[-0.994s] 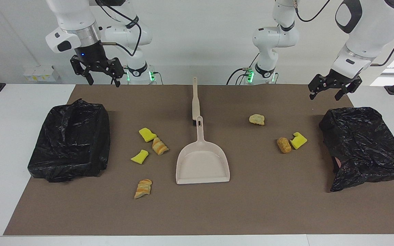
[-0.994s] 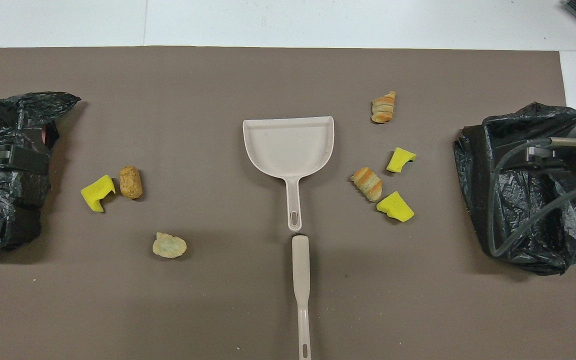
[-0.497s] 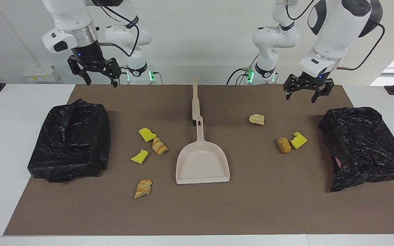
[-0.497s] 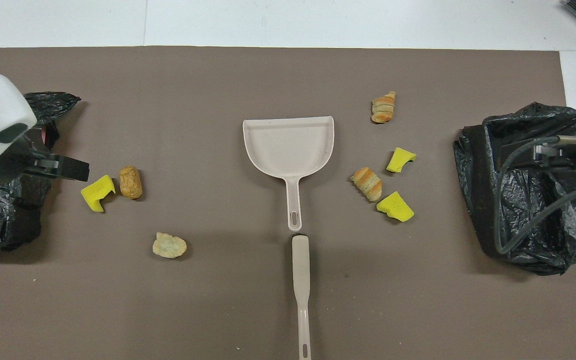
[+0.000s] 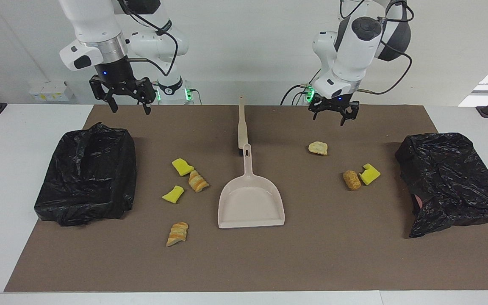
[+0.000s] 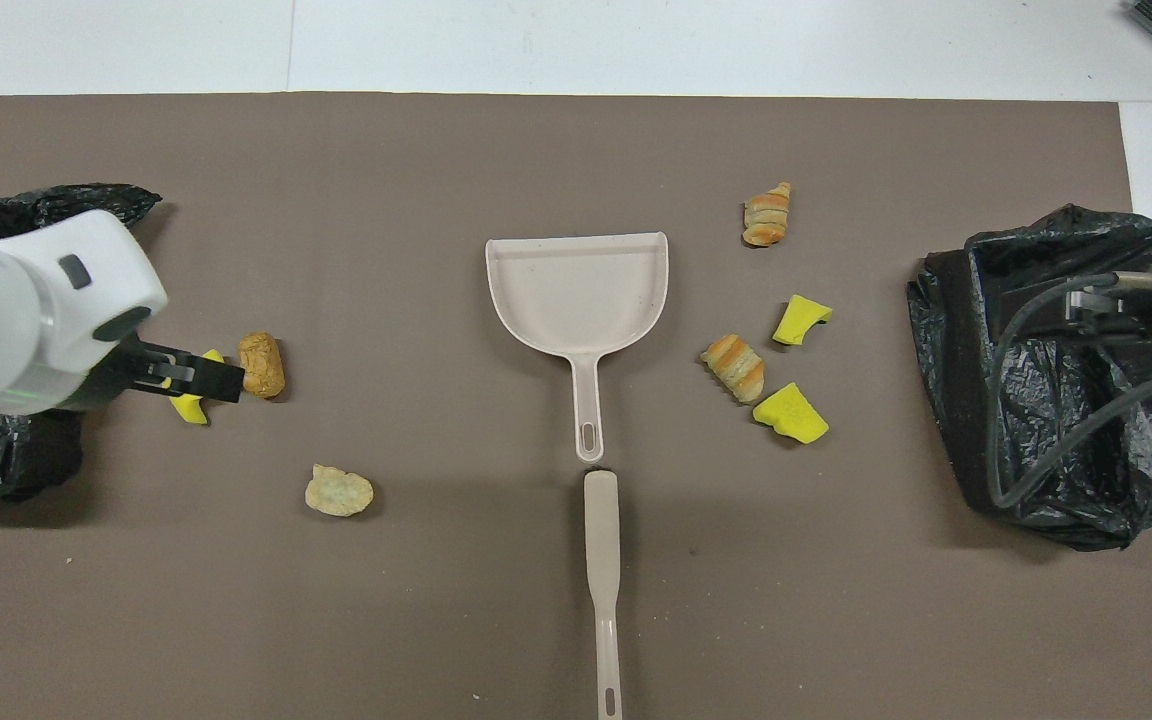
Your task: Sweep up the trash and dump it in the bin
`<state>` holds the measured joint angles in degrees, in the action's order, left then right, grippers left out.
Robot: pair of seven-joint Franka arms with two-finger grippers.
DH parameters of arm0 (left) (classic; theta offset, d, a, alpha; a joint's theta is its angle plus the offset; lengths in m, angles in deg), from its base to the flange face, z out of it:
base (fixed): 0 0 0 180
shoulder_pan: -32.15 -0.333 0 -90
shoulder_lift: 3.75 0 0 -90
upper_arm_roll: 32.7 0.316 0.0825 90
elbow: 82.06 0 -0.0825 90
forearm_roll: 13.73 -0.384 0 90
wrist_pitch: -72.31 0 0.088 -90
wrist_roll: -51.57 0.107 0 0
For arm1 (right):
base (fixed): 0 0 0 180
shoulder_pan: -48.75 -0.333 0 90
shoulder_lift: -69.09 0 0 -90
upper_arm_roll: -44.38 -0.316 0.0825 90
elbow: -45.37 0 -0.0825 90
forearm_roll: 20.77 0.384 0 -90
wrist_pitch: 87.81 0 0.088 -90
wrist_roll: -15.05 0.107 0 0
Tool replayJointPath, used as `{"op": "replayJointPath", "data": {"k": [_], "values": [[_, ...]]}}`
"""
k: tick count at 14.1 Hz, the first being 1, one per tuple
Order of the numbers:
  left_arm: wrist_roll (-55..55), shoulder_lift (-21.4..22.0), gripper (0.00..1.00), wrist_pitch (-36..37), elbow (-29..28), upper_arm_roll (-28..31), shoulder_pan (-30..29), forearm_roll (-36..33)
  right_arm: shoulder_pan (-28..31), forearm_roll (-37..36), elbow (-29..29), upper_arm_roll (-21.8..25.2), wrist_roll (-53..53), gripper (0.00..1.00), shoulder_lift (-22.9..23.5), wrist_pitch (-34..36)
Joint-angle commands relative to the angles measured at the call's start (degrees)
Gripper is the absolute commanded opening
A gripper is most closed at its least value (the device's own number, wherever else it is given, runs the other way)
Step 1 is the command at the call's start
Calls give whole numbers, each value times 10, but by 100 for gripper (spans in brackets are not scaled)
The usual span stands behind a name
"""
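I should grab the beige dustpan by its narrow handle [image 6: 586, 409] with my right gripper next, because the dustpan's broad scoop is too wide for the fingers.
Several trash scraps lie on the brown mat [image 5: 311, 254]. Yellow foam chunks [image 5: 182, 166] [image 5: 173, 194] and bread pieces [image 5: 198, 181] [image 5: 177, 233] lie toward the right arm's end. A pale piece [image 5: 318, 148], a brown piece [image 5: 351, 179] and a foam chunk [image 5: 370, 173] lie toward the left arm's end. The beige dustpan [image 5: 251, 203] lies mid-mat, with the brush [image 5: 242, 127] at its handle end, nearer the robots. My left gripper [image 5: 332, 115] is open and empty in the air over the mat near the pale piece. In the overhead view the left gripper [image 6: 191, 378] covers part of a foam chunk. My right gripper [image 5: 127, 102] is open and empty, raised by its bin.
A bin lined with a black bag [image 5: 87, 173] stands at the right arm's end of the mat, and another [image 5: 451, 178] at the left arm's end. White table shows around the mat. The dustpan [image 6: 576, 290] and brush [image 6: 601, 570] also show in the overhead view.
My left arm has swung from above its bin toward the middle of the table and come lower. The right gripper has shifted only slightly. Nothing on the mat has moved.
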<state>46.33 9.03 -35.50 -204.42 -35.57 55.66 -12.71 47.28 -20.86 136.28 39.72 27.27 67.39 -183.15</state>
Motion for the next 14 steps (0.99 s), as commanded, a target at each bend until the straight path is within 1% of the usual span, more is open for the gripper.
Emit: {"op": "replayJointPath", "data": {"k": [1,3,4,6,7,9,12,14], "values": [[-61,23,100,-61,-62,9,65,0,-21,15,5,-5,1,100,19,-24],[-103,22,100,-80,-79,9,105,0,-41,5,2,-6,18,100,41,-36],[-126,11,100,-91,-81,9,131,0,-55,4,-5,-6,42,100,58,-44],[-180,-20,100,-140,-98,9,185,0,-91,-2,-20,-6,82,100,98,-58],[-203,-33,100,-167,-109,9,209,0,-109,-9,-20,-6,100,100,117,-62],[-239,-51,100,-212,-125,9,253,0,-149,-28,-21,-6,127,100,147,-91],[-332,-93,100,-283,-124,9,307,0,-193,-37,-23,-4,160,100,192,-119],[-370,-103,100,-301,-123,9,338,0,-212,-46,-55,-6,170,100,225,-121]]}}
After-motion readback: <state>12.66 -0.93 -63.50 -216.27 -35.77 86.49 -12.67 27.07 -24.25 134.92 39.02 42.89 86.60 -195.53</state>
